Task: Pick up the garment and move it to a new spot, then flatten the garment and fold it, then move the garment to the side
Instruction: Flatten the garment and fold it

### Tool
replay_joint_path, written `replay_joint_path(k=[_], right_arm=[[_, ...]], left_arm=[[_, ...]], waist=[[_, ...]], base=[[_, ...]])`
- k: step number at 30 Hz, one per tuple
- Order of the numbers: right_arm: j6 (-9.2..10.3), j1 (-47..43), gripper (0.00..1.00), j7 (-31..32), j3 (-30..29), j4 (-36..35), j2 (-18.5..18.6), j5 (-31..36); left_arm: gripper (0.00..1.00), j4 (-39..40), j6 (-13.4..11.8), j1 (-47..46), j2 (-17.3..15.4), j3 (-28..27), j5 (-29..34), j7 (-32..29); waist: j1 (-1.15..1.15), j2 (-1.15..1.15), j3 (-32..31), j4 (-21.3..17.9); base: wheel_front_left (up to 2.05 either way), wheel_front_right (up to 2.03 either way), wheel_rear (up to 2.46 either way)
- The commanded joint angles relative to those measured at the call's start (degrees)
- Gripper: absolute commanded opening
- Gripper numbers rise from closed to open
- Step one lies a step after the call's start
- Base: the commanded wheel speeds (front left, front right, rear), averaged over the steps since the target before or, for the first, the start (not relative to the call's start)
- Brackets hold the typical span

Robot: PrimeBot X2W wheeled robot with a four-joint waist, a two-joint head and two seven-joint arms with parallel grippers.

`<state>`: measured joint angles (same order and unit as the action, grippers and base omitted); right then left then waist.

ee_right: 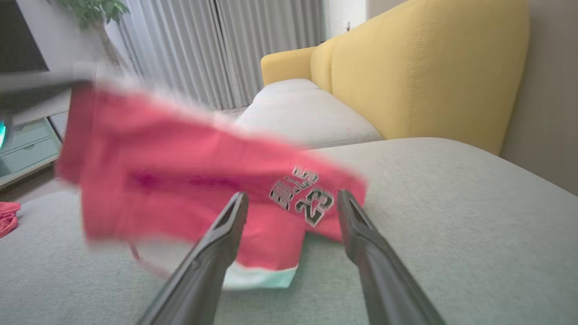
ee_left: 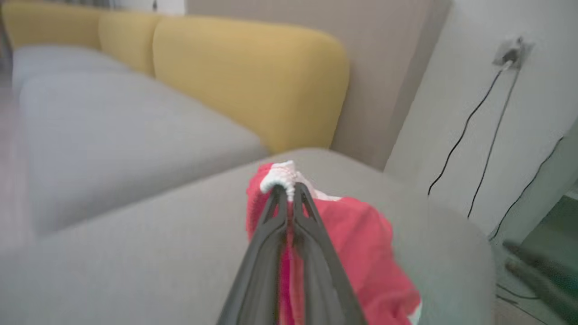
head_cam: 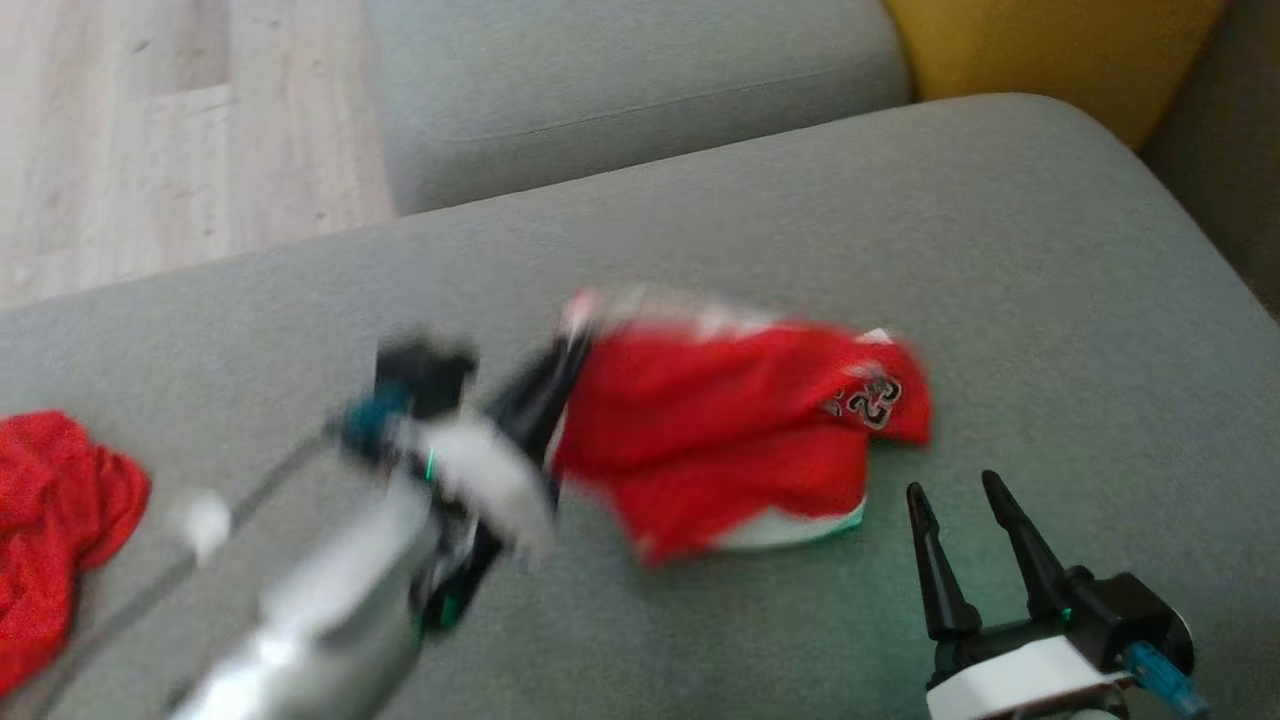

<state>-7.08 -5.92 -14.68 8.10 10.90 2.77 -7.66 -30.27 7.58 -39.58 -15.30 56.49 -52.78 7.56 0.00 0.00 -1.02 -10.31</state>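
My right gripper grabs the shorts [head_cam: 708, 444] [ee_right: 189, 189] by their leg end next, to stretch them out and lay them flat for folding. That end is beside the printed 23.
The garment [head_cam: 730, 440] is a pair of red shorts with white trim and a "23" print, hanging partly lifted over the grey sofa seat. My left gripper [head_cam: 572, 345] is shut on its white waistband edge at the garment's left end; the left wrist view shows its tips [ee_left: 289, 187] pinching that white band, with the garment [ee_left: 361, 243] draping down to the right. My right gripper [head_cam: 955, 495] stands open at the lower right, just below the garment's right hem and apart from it. In the right wrist view its open fingers [ee_right: 289, 201] frame the printed garment [ee_right: 180, 180].
A second red cloth [head_cam: 55, 520] lies crumpled at the seat's left edge. The grey sofa seat [head_cam: 1050, 300] has a yellow backrest [head_cam: 1050, 50] behind it and a neighbouring grey cushion [head_cam: 620, 90]. Wooden floor [head_cam: 150, 130] lies beyond. Cables hang on the wall [ee_left: 478, 122].
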Motion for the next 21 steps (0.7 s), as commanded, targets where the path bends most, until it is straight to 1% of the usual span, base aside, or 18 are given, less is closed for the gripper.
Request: replay_joint_path(k=[1, 5, 8, 11, 16, 19, 21], right_arm=[[-0.41, 1.4, 1.0, -0.32, 0.98, -2.22, 0.11, -0.16], [-0.41, 1.4, 1.0, -0.32, 0.11, -1.23, 0.11, -1.08], [-0.41, 3.26, 1.0, -0.32, 0.5, 2.26, 1.02, -2.25], [-0.41, 7.73, 1.0, 1.24, 1.25, 7.34, 4.51, -4.5], [-0.41, 17.71, 1.0, 9.46, 1.5, 13.26, 11.58, -7.54], [-0.41, 22.86, 1.0, 13.68, 3.98, 16.99, 15.15, -10.66], [-0.41, 25.83, 1.0, 15.36, 5.68, 19.53, 16.88, -12.71]], left_arm=[[0.0, 1.22, -0.09, 1.0, -2.22, -1.57, -1.16, 1.27], [0.0, 0.94, -0.8, 8.35, -3.93, -0.76, -1.9, 3.55], [0.0, 1.17, -1.18, 10.71, -4.09, -0.7, -1.98, 4.65], [0.0, 1.63, -1.12, 10.77, -3.68, -0.09, -1.27, 5.03], [0.0, 1.86, -0.95, 8.7, -2.22, 0.42, -0.32, 5.29], [0.0, 1.91, -0.84, 7.42, -1.21, 0.79, 0.25, 5.48], [0.0, 1.9, -0.76, 6.72, -0.7, 1.01, 0.61, 5.63]], waist=[[0.0, 0.0, 0.61, 2.04], [0.0, 0.0, 1.55, 5.46], [0.0, 0.0, 2.81, 8.14], [0.0, 0.0, 4.18, 10.72], [0.0, 0.0, 6.95, 13.7], [0.0, 0.0, 8.45, 14.93], [0.0, 0.0, 9.37, 15.62]], base=[[0.0, 0.0, 0.0], [0.0, 0.0, 0.0], [0.0, 0.0, 0.0], [0.0, 0.0, 0.0], [0.0, 0.0, 0.0], [0.0, 0.0, 0.0], [0.0, 0.0, 0.0]])
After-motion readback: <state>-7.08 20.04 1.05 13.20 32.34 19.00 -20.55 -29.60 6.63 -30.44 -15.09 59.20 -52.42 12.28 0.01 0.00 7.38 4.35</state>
